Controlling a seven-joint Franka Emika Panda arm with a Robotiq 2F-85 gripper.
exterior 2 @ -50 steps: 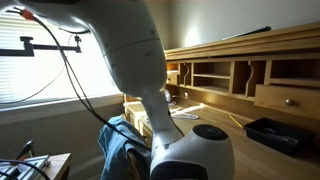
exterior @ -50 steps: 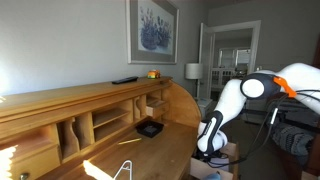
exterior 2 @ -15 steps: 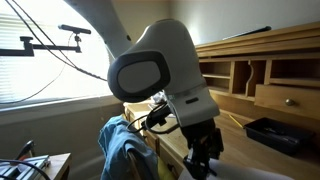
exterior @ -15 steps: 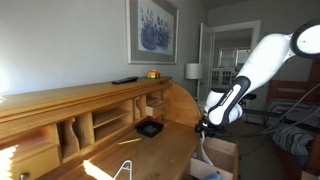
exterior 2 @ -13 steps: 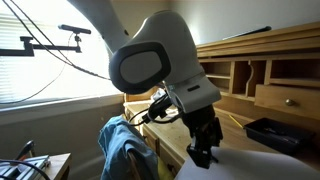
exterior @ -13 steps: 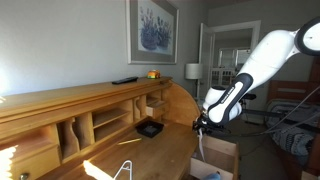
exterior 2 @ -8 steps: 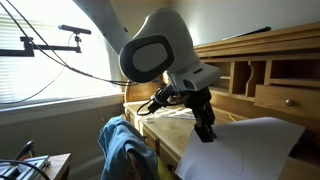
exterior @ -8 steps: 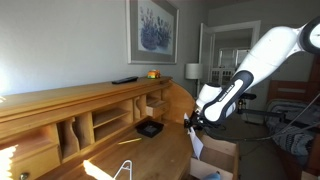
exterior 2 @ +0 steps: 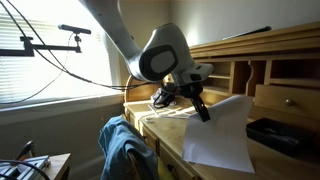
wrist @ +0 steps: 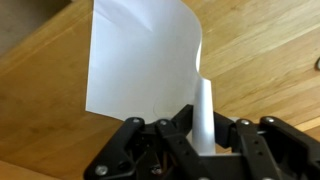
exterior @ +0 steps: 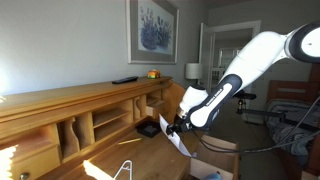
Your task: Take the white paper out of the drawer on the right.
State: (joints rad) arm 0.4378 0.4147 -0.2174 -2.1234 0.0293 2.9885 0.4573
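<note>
The paper hangs at a slant above the front edge of the desk, so it's too early to let go of it. My gripper needs to keep holding it and should lower about 6 cm and move about 2 cm outward first, then release it onto the desktop.
My gripper [exterior: 172,127] is shut on one edge of the white paper [exterior: 184,142], which hangs free above the front edge of the wooden desk [exterior: 150,155]. It also shows in the exterior view from the window side, where the gripper [exterior 2: 201,110] holds the paper [exterior 2: 220,135] over the desktop. In the wrist view the paper [wrist: 145,55] spreads away from the gripper [wrist: 202,128], its pinched edge standing between the jaws. The light wooden drawer [exterior: 228,150] is open, below and beside the desk's end, apart from the paper.
A small black tray [exterior: 150,128] lies on the desk near the cubbyholes [exterior: 105,118]; it also shows in an exterior view [exterior 2: 275,135]. A thin white clothes hanger lies at the desk front. A blue cloth [exterior 2: 125,150] hangs by the drawer.
The gripper rose from the drawer holding the white paper and carried it sideways over the desk surface. The sheet now hangs clear of the drawer.
</note>
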